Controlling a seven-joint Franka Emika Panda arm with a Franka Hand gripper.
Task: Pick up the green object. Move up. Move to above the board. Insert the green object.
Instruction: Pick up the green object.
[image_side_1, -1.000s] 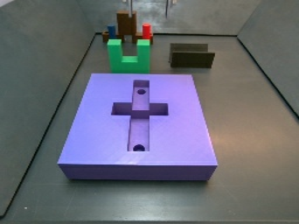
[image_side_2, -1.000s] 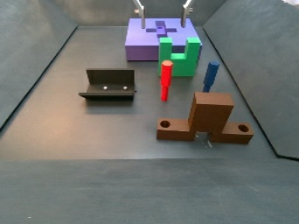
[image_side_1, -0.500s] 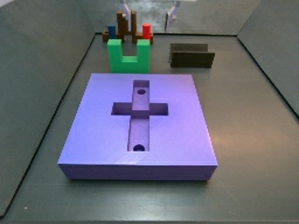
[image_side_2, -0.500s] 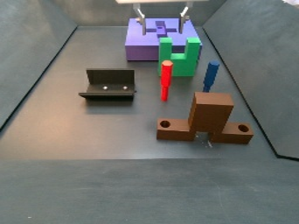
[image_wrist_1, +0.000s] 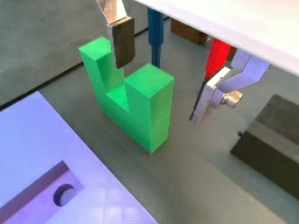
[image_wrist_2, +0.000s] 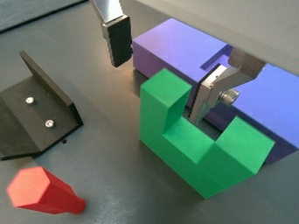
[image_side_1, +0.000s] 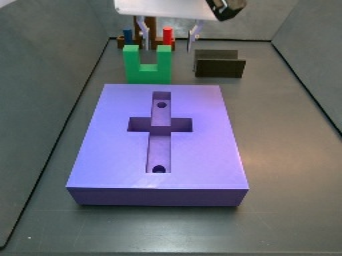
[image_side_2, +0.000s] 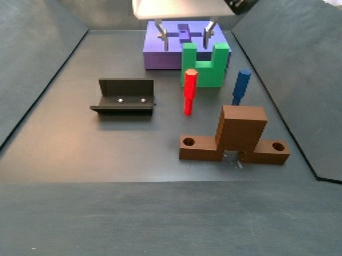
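Observation:
My gripper grabs the green object by one upright prong (image_side_1: 164, 59) next, to insert the object into the board's cross-shaped hole.
The green object (image_side_1: 147, 62) is a bright green U-shaped block standing on the floor just beyond the board's far edge, prongs up. It also shows as the green object (image_side_2: 207, 62) in the opposite side view. The board (image_side_1: 163, 140) is a large purple slab with a cross-shaped recess and two round holes. My gripper (image_side_1: 166, 38) hangs open just above the green object. In both wrist views one green prong (image_wrist_1: 146, 83) lies between the fingers (image_wrist_1: 121, 44) with gaps on either side. In a wrist view the other finger (image_wrist_2: 214, 87) stands close beside that prong (image_wrist_2: 163, 92).
A dark fixture (image_side_2: 124, 97) (image_side_1: 219, 64) stands on the floor, seen beside the green object. A red peg (image_side_2: 190, 90), a blue peg (image_side_2: 241, 87) and a brown block (image_side_2: 238, 135) stand beyond the green object. Grey walls ring the floor.
My gripper has come down from the top edge of both side views to just over the green object. The green object and the board have not moved.

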